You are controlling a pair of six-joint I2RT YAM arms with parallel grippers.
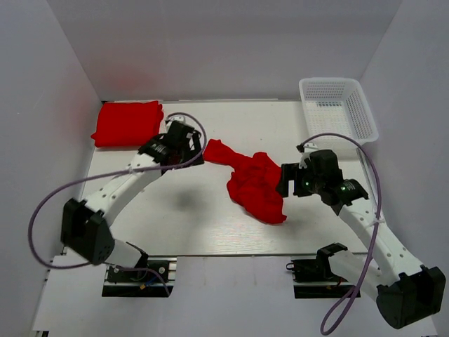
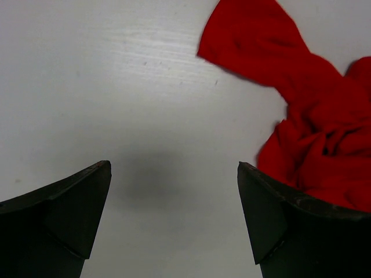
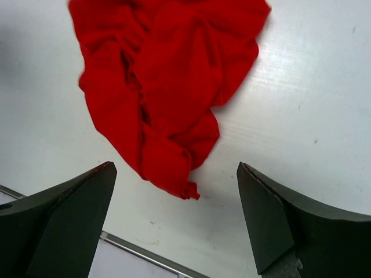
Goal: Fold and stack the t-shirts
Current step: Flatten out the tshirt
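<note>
My left gripper grabs the crumpled red t-shirt [image 1: 254,182] by the tip of its stretched end [image 1: 210,151] next, to spread it open for folding.
A crumpled red t-shirt [image 1: 254,182] lies in a heap at the table's middle, one part stretched toward the upper left. It also shows in the left wrist view [image 2: 307,116] and the right wrist view [image 3: 168,87]. A folded red t-shirt [image 1: 128,123] lies at the far left corner. My left gripper [image 1: 197,154] is open and empty, just left of the crumpled shirt's stretched end. My right gripper [image 1: 284,184] is open and empty at the heap's right edge, above the table.
A white plastic mesh basket [image 1: 338,107] stands at the far right corner. White walls enclose the table on three sides. The table's near edge [image 3: 133,249] shows as a metal strip close below the heap.
</note>
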